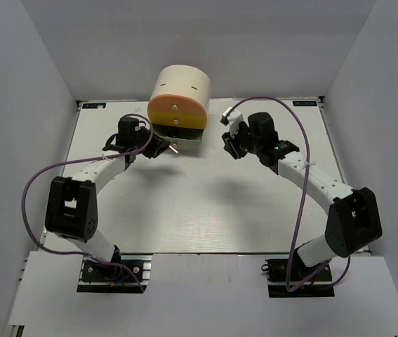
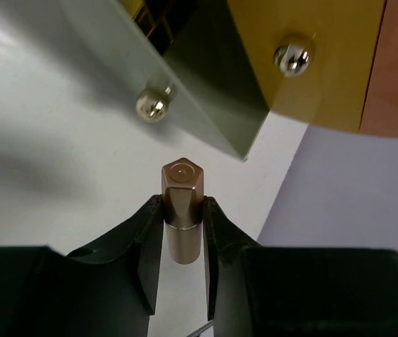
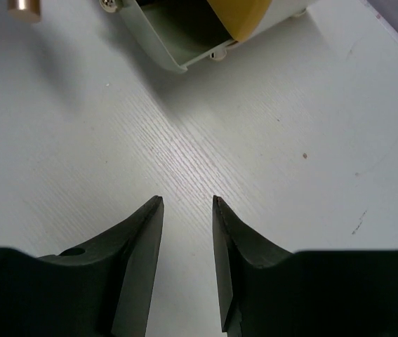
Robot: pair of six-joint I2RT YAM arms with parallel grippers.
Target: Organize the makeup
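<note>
My left gripper moves the lipstick [image 1: 174, 148] toward the drawer before releasing it, since the lipstick is over empty table, short of the pulled-out bottom drawer's front.
A rose-gold lipstick [image 2: 182, 184] is in view, and black-and-gold makeup lies in the open drawer. My left gripper [image 2: 182, 205] is shut on it, and its hexagonal cap sticks out past the fingertips. From above, the left gripper [image 1: 162, 147] holds the lipstick [image 1: 174, 148] just in front of the box's pulled-out bottom drawer [image 1: 187, 133]. My right gripper [image 3: 187, 201] is open over bare table, with nothing between its fingers. It hangs to the right of the box [image 1: 229, 146]. The lipstick's end [image 3: 24, 7] shows at the top left of the right wrist view.
The cream half-round box [image 1: 179, 88] with orange-yellow drawers stands at the back centre. Its grey-green lower drawer [image 2: 206, 91] is pulled out, with a metal knob [image 2: 153, 105]. A yellow drawer [image 2: 311, 77] sits above it. Grey walls enclose the white table [image 1: 206, 203].
</note>
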